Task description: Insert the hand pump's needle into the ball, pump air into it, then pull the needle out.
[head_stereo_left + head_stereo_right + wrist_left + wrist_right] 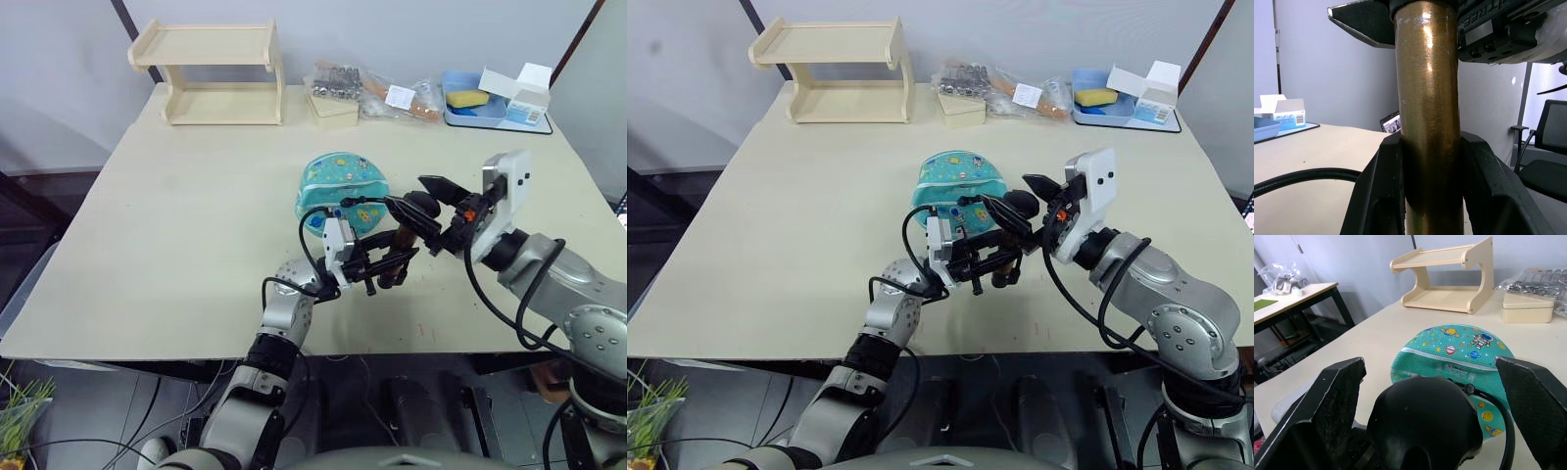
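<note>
The black handle [421, 204] stands free on top of the hand pump, and my left gripper already holds the gold cylinder, so my right gripper will grab the pump by that handle next.
The teal ball [338, 181], a flattened dome with cartoon prints, lies near the middle of the table. Just in front of it my left gripper [384, 264] is shut on the hand pump's gold cylinder [1427, 112], held upright. The pump's black handle [1425, 416] tops the cylinder. My right gripper [408, 193] stands open, one finger on each side of the handle and apart from it. A thin black hose [364, 201] curves from the pump toward the ball's near edge. The needle is too small to make out.
A wooden two-tier shelf [211, 73] stands at the table's [147, 245] far left. Along the back lie clear bags of small items [367, 93], a blue tray with a yellow sponge [472, 103] and a white box [519, 96].
</note>
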Controlling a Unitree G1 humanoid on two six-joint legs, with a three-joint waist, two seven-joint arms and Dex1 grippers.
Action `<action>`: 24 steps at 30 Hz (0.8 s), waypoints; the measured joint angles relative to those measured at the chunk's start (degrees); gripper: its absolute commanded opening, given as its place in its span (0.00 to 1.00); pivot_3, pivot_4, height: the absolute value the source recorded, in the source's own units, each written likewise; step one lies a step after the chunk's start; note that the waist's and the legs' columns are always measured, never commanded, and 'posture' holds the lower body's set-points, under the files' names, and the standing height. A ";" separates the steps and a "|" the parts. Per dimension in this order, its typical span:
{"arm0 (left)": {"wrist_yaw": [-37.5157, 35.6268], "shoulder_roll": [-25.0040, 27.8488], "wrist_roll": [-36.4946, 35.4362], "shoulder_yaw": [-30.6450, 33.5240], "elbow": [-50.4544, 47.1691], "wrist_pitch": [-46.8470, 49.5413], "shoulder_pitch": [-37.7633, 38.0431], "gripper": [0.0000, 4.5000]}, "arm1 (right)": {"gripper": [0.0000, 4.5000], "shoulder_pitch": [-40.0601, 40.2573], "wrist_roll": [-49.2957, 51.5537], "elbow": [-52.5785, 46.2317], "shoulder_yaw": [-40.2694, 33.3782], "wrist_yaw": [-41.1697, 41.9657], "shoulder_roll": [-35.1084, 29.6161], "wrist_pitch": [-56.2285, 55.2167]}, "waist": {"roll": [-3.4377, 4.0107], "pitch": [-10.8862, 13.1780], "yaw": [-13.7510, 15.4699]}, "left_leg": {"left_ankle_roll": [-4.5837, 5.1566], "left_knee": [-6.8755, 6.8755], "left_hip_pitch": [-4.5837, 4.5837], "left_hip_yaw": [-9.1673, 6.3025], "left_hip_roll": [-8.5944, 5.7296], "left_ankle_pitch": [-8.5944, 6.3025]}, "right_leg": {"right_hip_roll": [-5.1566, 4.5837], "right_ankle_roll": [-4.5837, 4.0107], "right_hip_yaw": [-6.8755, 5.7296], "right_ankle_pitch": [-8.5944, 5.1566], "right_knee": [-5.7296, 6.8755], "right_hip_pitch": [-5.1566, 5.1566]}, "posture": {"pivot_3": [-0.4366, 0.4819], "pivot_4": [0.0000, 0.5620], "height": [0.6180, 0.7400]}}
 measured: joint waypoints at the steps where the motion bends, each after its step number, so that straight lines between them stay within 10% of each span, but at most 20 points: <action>1: 0.06 -0.01 -0.04 0.01 0.00 0.05 0.00 0.23 | 1.00 0.00 -0.11 0.00 0.00 0.18 -0.09 0.01 | 0.00 0.00 0.00 | 0.00 0.00 0.00 0.00 0.00 0.00 | 0.00 0.00 0.00 0.00 -0.01 0.00 | 0.48 0.27 1.00; 18: 0.89 0.04 -1.05 0.15 -0.01 0.86 -0.33 0.23 | 1.00 0.04 -0.88 0.01 0.00 1.03 0.20 0.08 | 0.01 -0.01 0.02 | 0.00 -0.01 0.01 -0.02 0.01 0.00 | 0.01 0.00 -0.01 0.00 0.01 0.00 | 0.48 0.27 1.00; 24: 0.83 0.06 -1.20 0.13 -0.01 0.87 -0.45 0.23 | 0.43 0.03 -0.33 0.17 0.05 1.04 0.90 0.31 | 0.01 0.00 0.01 | 0.00 -0.01 0.01 -0.02 0.01 0.00 | 0.02 0.00 -0.02 0.00 0.02 0.00 | 0.48 0.27 1.00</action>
